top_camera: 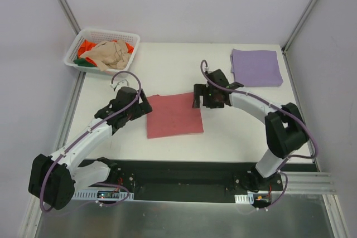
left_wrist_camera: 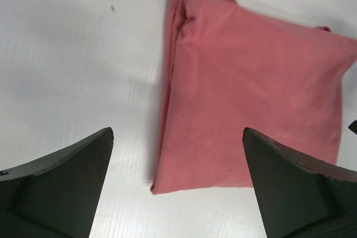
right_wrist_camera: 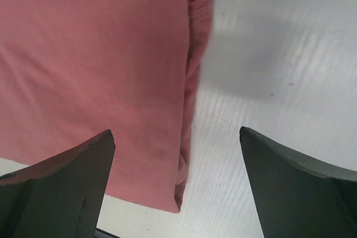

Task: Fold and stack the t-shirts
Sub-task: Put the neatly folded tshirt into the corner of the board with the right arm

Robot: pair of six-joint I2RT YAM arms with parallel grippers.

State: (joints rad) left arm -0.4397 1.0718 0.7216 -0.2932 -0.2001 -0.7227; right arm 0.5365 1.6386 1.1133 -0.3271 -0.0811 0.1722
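Note:
Next, my right gripper grabs the folded dusty rose-red t-shirt's side folded edge (top_camera: pixel 199 117). Then I stack the shirt on the lavender purple t-shirt (top_camera: pixel 256 67).
A dusty rose-red t-shirt (top_camera: pixel 174 115) lies folded into a flat rectangle in the middle of the table. My left gripper (top_camera: pixel 146 106) is open and empty at the shirt's left edge. In the left wrist view the gripper (left_wrist_camera: pixel 178 133) hovers over the shirt's (left_wrist_camera: pixel 251 98) folded corner. My right gripper (top_camera: pixel 196 100) is open and empty at the shirt's upper right corner. In the right wrist view the gripper (right_wrist_camera: pixel 176 132) straddles the shirt's (right_wrist_camera: pixel 95 71) folded edge. A lavender purple t-shirt (top_camera: pixel 256 67) lies folded at the back right.
A white lattice basket (top_camera: pixel 109 31) stands at the back left corner. It holds a crumpled beige shirt (top_camera: pixel 109 54), an orange one (top_camera: pixel 86 45) and a green one (top_camera: pixel 83 62). Grey walls enclose the table on three sides.

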